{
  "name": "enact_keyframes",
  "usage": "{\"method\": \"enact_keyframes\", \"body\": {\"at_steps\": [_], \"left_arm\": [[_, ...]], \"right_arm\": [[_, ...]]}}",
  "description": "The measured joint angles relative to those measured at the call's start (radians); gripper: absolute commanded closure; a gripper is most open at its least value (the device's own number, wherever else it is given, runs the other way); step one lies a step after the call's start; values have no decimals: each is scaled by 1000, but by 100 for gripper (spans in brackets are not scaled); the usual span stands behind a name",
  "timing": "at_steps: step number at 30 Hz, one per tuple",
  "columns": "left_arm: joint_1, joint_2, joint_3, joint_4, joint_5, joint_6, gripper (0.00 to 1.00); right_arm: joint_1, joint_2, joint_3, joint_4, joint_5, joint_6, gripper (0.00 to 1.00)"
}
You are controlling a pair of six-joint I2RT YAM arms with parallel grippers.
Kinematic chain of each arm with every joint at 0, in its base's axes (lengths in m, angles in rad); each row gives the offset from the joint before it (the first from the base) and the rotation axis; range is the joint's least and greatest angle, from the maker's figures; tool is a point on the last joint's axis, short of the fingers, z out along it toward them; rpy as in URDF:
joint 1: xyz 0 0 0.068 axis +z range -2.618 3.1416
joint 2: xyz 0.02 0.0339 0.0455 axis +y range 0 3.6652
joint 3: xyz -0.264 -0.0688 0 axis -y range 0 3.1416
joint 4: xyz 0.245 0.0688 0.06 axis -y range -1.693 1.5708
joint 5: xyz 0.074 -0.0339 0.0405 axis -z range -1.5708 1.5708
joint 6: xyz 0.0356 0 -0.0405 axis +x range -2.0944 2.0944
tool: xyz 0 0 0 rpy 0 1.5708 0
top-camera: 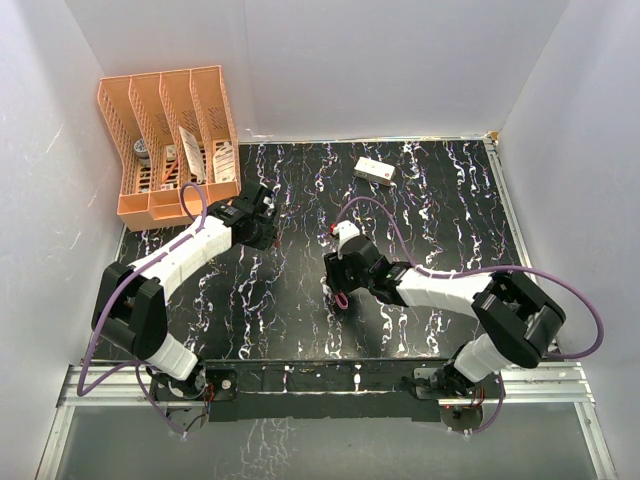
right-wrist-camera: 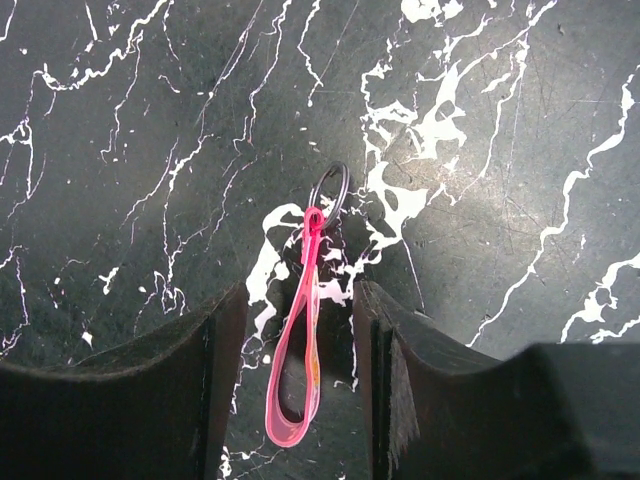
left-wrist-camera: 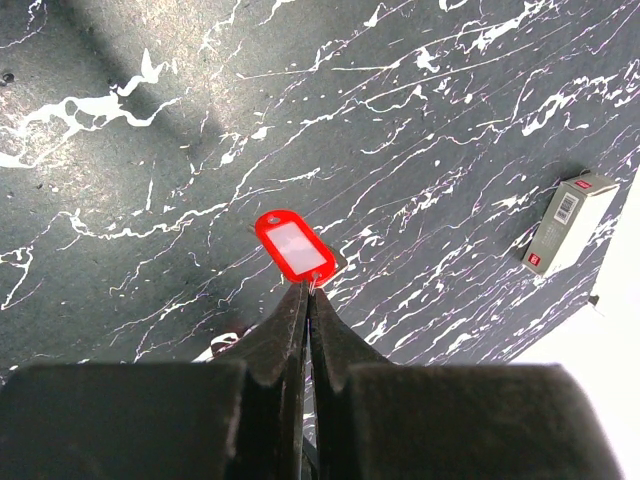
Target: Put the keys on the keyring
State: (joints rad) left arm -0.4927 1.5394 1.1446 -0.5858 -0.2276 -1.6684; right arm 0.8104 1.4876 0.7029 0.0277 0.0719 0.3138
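Note:
The pink strap's ring end (right-wrist-camera: pixel 313 220) is ahead of both fingers, so the right gripper isn't ready to close yet and should first move toward the ring end, then close.
My left gripper (left-wrist-camera: pixel 308 292) is shut, pinching the bright red key tag with the white label window (left-wrist-camera: pixel 293 246), which sticks out past the fingertips over the black marbled table. In the top view the left gripper (top-camera: pixel 262 215) is at mid-left. My right gripper (right-wrist-camera: pixel 300 295) is open and low over the table, one finger on each side of the keyring's pink tag (right-wrist-camera: pixel 303 340). The dark thin ring (right-wrist-camera: pixel 330 190) lies just beyond the fingertips. In the top view the right gripper (top-camera: pixel 338 290) is at the centre. The pale metal key is not in view.
A white rectangular box with red marks (top-camera: pixel 374 171) lies at the back of the table and also shows in the left wrist view (left-wrist-camera: pixel 570 222). An orange slotted file organiser (top-camera: pixel 170 140) stands at the back left. White walls enclose the table.

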Motion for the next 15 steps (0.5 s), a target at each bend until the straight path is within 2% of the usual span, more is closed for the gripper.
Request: {"method": "enact_keyframes", "body": {"at_steps": [15], "left_arm": [[0, 0, 0, 2, 0, 0, 100]], "right_arm": [[-1, 77, -8, 69, -11, 39, 55]]}}
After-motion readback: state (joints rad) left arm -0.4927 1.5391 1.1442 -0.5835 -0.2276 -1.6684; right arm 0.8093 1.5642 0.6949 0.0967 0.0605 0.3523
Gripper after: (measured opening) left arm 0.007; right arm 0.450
